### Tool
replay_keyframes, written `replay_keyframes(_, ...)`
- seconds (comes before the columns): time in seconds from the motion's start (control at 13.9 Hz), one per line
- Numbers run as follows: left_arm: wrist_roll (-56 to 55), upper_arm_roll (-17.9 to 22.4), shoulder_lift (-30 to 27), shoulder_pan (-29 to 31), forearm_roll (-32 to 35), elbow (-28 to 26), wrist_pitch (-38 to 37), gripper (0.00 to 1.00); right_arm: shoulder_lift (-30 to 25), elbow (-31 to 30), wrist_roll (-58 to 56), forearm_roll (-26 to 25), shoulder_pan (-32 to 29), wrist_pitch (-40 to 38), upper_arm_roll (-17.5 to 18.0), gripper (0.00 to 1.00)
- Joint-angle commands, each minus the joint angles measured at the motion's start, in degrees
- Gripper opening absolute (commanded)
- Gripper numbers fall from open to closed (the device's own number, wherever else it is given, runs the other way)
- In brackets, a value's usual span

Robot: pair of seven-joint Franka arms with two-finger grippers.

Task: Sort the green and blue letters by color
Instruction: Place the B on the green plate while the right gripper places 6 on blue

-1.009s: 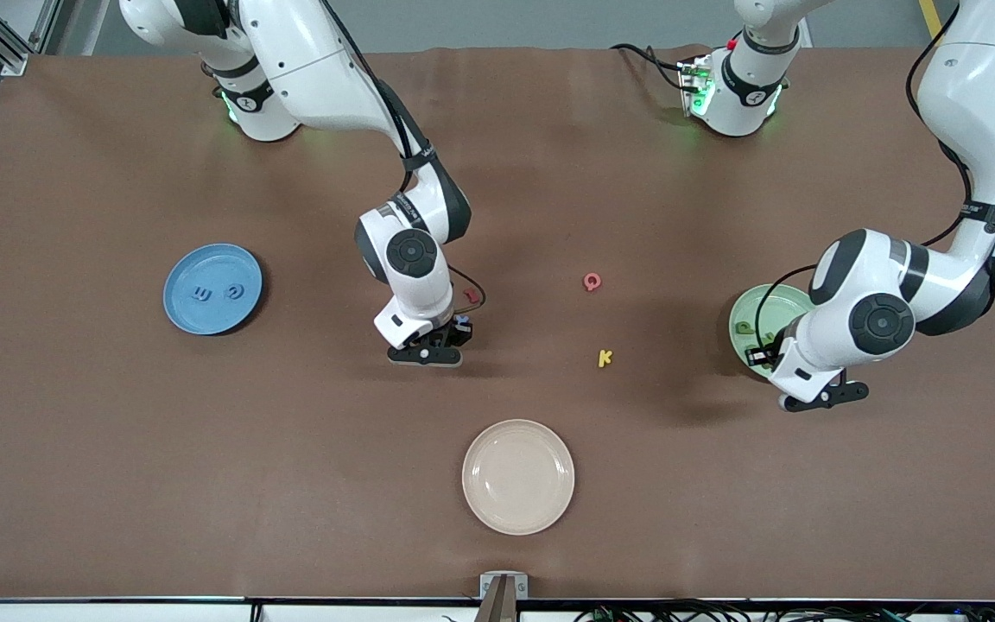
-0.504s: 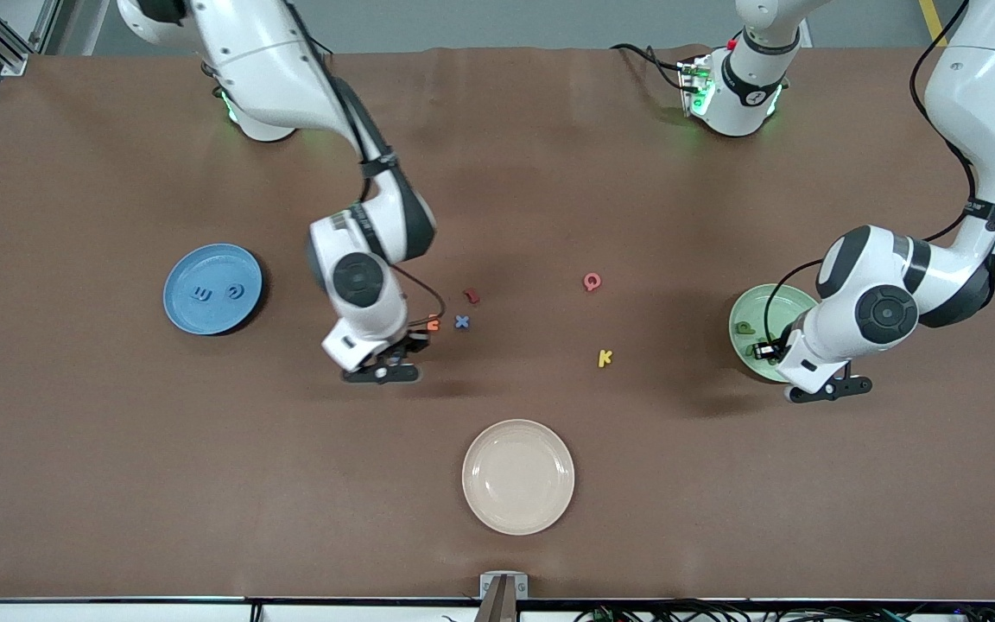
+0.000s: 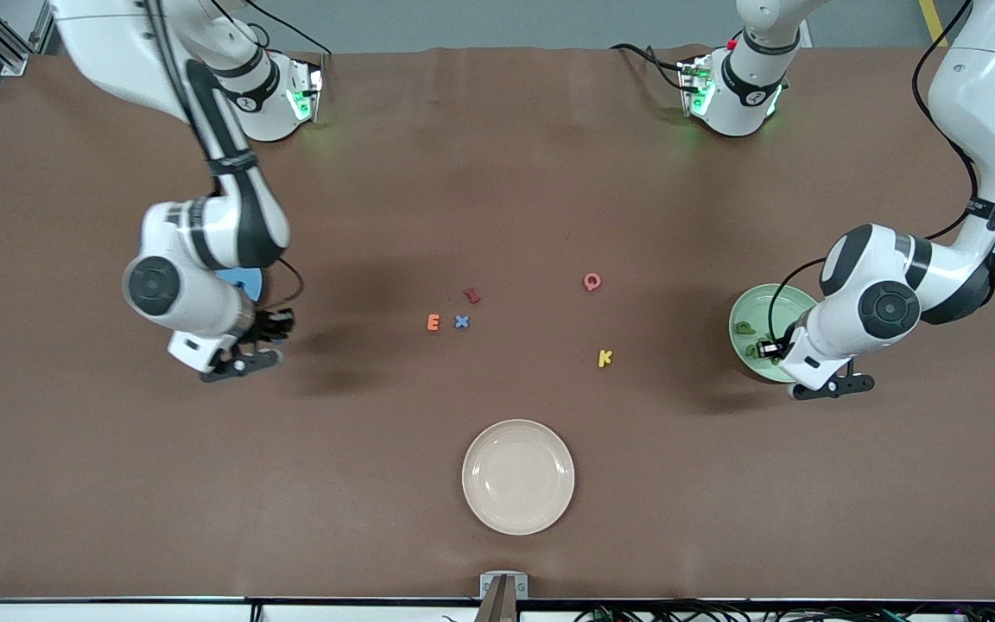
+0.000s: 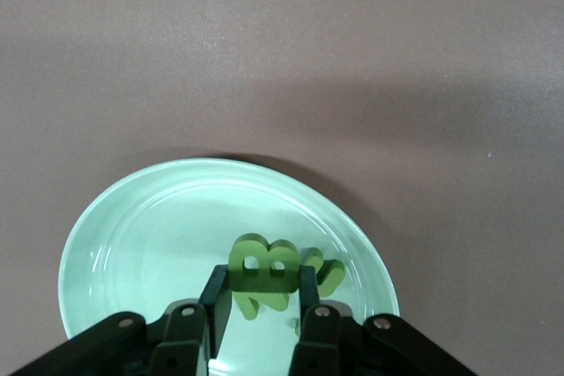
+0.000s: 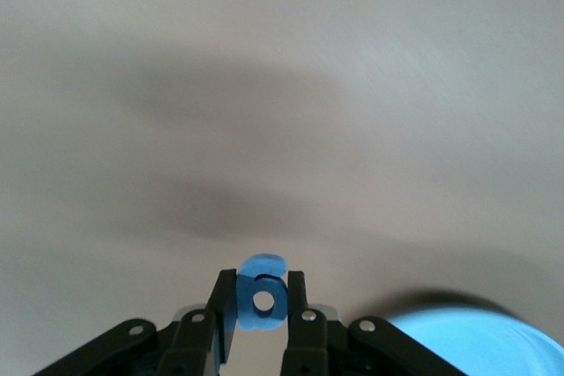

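The green B [image 4: 263, 276] is low over the pale green plate [image 4: 189, 253], inside the plate's rim, so it is time for my left gripper to open now and release the B.
My right gripper [image 5: 262, 295] is shut on a small blue letter g [image 5: 262, 298] and hangs over the brown table right beside the blue plate [image 3: 243, 281], which the right arm mostly hides. A blue x [image 3: 461, 321] lies mid-table. My left gripper [image 4: 262, 281] is shut on a green B [image 4: 263, 263] just above the pale green plate [image 3: 761, 304]. Other green letters [image 4: 324, 276] lie in that plate under the B, and a green p [image 3: 745, 327] shows there in the front view.
An orange E [image 3: 433, 322] lies beside the blue x, with a dark red piece [image 3: 472, 296] just farther from the front camera. A pink Q [image 3: 592, 281] and a yellow K [image 3: 605, 357] lie toward the left arm's end. A cream plate [image 3: 518, 476] sits near the front edge.
The right arm has swung from the middle letters toward the blue plate, carrying the blue g and uncovering the orange E and blue x. The left arm has shifted slightly over the green plate.
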Motion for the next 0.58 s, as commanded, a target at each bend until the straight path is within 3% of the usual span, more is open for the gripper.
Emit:
replay_keyframes(0.0, 0.3, -0.6, -1.7, 0.9, 1.0, -1.8, 1.0, 0.01, -8.0, -10.9, -7.2, 0.1, -5.4, 2.7, 1.3, 0.02)
replay_keyframes(0.29, 0.3, -0.6, -1.6, 0.9, 1.0, -2.5, 1.0, 0.02, -11.9, -17.3, -15.3, 0.1, -13.1, 2.4, 1.3, 0.02)
replay_keyframes(0.43, 0.3, -0.6, -1.5, 0.9, 0.9, -2.6, 1.0, 0.03, -12.2, -19.2, -16.6, 0.1, -15.7, 2.3, 1.4, 0.08)
replay_keyframes(0.5, 0.3, -0.6, -1.5, 0.9, 0.9, -2.6, 1.0, 0.03, -12.1, -19.4, -16.6, 0.1, -16.2, 1.8, 1.3, 0.38)
